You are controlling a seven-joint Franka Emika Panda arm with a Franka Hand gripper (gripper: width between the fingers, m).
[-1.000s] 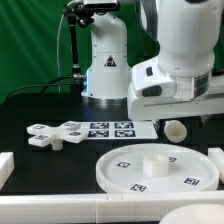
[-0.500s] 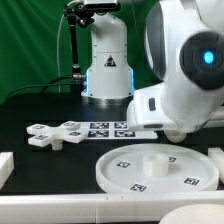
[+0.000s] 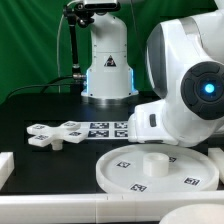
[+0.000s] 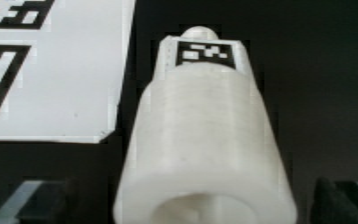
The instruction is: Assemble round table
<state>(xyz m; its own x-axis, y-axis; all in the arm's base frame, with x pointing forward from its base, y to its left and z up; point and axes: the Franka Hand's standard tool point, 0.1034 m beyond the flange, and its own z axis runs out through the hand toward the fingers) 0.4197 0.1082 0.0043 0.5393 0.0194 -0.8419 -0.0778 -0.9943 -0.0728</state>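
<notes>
My gripper's fingers stand on either side of the leg's near end [image 4: 206, 185], so it is now time to close on the leg.
The short thick cylinder leg [image 4: 202, 130] lies on its side on the black table, with a square tag on its far end. In the wrist view my gripper [image 4: 202, 205] is open. Its dark fingers [image 4: 34, 200] stand apart on either side of the leg's near end, with a gap to it. In the exterior view the arm hides both leg and gripper. The large rimmed round disc [image 3: 125, 172] lies at the front, a raised hub at its middle. The cross-shaped piece [image 3: 55, 133] lies at the exterior view's left.
The marker board [image 3: 108, 128] lies between the cross-shaped piece and the arm, and it also shows beside the leg in the wrist view [image 4: 51, 70]. The robot base [image 3: 105, 65] stands at the back. White rails [image 3: 6, 165] border the table's front and sides.
The arm has turned and come down over the leg, which showed to the right of the marker board a second ago and is now hidden in the exterior view.
</notes>
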